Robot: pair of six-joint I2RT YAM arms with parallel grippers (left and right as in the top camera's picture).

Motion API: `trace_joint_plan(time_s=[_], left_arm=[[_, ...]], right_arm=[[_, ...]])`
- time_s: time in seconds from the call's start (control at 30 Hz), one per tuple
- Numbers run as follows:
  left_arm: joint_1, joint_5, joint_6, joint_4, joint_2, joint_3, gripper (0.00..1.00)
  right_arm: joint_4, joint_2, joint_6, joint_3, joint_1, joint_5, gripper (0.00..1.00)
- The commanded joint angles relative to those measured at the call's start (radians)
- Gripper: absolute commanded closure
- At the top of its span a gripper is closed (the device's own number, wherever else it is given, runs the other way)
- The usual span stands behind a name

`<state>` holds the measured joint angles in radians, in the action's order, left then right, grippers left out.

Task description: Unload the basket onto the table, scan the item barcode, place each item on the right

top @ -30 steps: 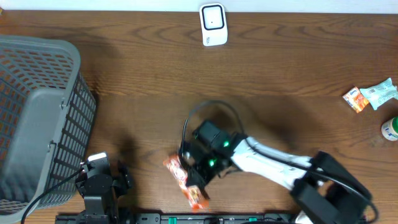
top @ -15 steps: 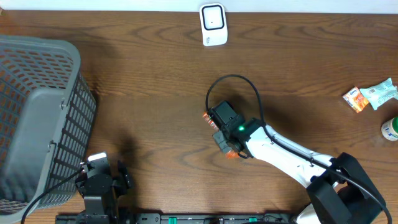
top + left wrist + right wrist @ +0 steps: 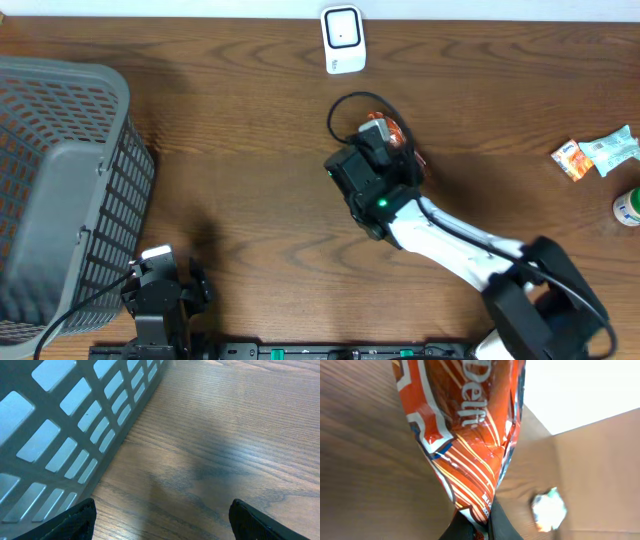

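My right gripper holds the orange-red packet point(image 3: 401, 137) point(image 3: 465, 435), which slants upward from my fingers with its far end off the tabletop. I need to bring it down before my right gripper lets go of it.
The item is an orange-red snack packet point(image 3: 401, 137) with white lettering, held above the table's middle and sticking out past my right gripper point(image 3: 380, 150). In the right wrist view the packet point(image 3: 465, 435) fills the frame, and the right gripper point(image 3: 481, 524) is shut on its lower end. The white barcode scanner point(image 3: 342, 40) stands at the table's back edge, beyond and left of the packet. No barcode shows on the packet. My left gripper point(image 3: 165, 290) rests at the front left, and the left wrist view shows the left gripper point(image 3: 162, 525) open over bare wood.
A large grey mesh basket point(image 3: 60, 190) fills the left side, its wall point(image 3: 60, 435) close beside the left gripper. Small snack packets point(image 3: 572, 160) point(image 3: 615, 148) and a white-green container point(image 3: 628, 207) lie at the far right. A blurred white thing point(image 3: 549, 510) shows behind the packet.
My right arm lifted the packet off the front of the table and carried it back and to the right, closer to the scanner. The left arm has not moved.
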<state>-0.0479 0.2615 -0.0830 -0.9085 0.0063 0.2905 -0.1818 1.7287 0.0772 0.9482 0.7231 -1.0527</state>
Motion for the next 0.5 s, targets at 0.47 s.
trace_joint_plan(time_s=[0.47], left_arm=[[-0.003, 0.009, -0.008, -0.03, -0.002, -0.01, 0.15]], right_arm=[[0.069, 0.372, 0.05, 0.006, 0.399, -0.294, 0.61]])
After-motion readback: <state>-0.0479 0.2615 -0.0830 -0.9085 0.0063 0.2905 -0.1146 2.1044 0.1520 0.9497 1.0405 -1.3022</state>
